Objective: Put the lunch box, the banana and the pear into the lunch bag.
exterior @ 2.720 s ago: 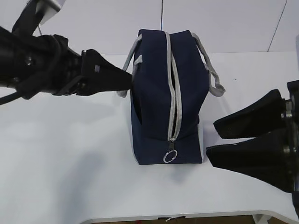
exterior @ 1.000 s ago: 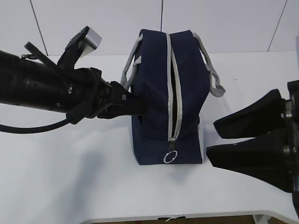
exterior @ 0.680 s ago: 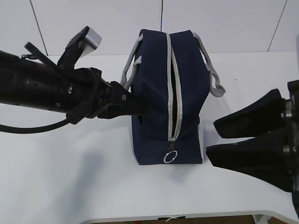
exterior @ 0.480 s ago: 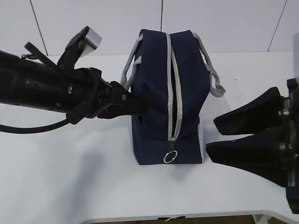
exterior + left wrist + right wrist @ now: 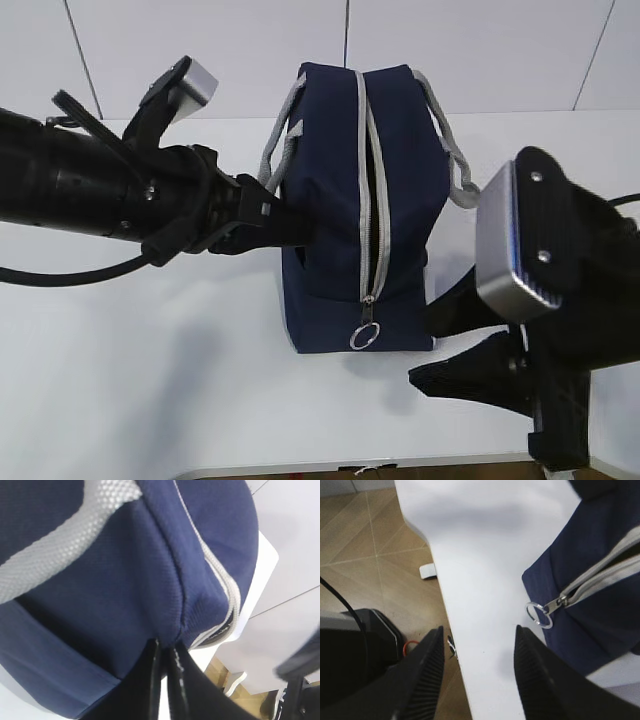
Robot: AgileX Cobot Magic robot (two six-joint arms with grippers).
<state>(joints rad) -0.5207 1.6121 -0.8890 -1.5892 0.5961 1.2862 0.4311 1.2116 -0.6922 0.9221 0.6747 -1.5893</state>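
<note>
The slider (image 5: 368, 301) sits tight against the navy fabric. The metal zipper pull sticks out at its ring (image 5: 364, 336), so my right gripper should grab it there next.
The navy lunch bag (image 5: 330, 180) stands mid-table, its grey zipper (image 5: 368, 200) showing a dark slit along the top, with the slider and ring pull (image 5: 364, 336) at the near end. My left gripper (image 5: 295, 228) is shut, pinching a fold of the bag's left side; the left wrist view shows the tips (image 5: 165, 647) on the navy fabric (image 5: 100, 595). My right gripper (image 5: 422, 348) is open and empty just right of the bag's near corner. In the right wrist view it (image 5: 477, 635) frames the table edge, with the ring pull (image 5: 539, 615) ahead. The lunch box, banana and pear are out of view.
Grey webbing handles (image 5: 455, 165) hang off both sides of the bag. The white table's front edge (image 5: 300, 468) lies close below the right gripper, with wooden floor (image 5: 375, 540) beyond it. A white wall panel stands behind the bag.
My left gripper came lower and closed on the bag's left side, then held still. My right arm has just swung in and turned towards the bag's near right corner.
</note>
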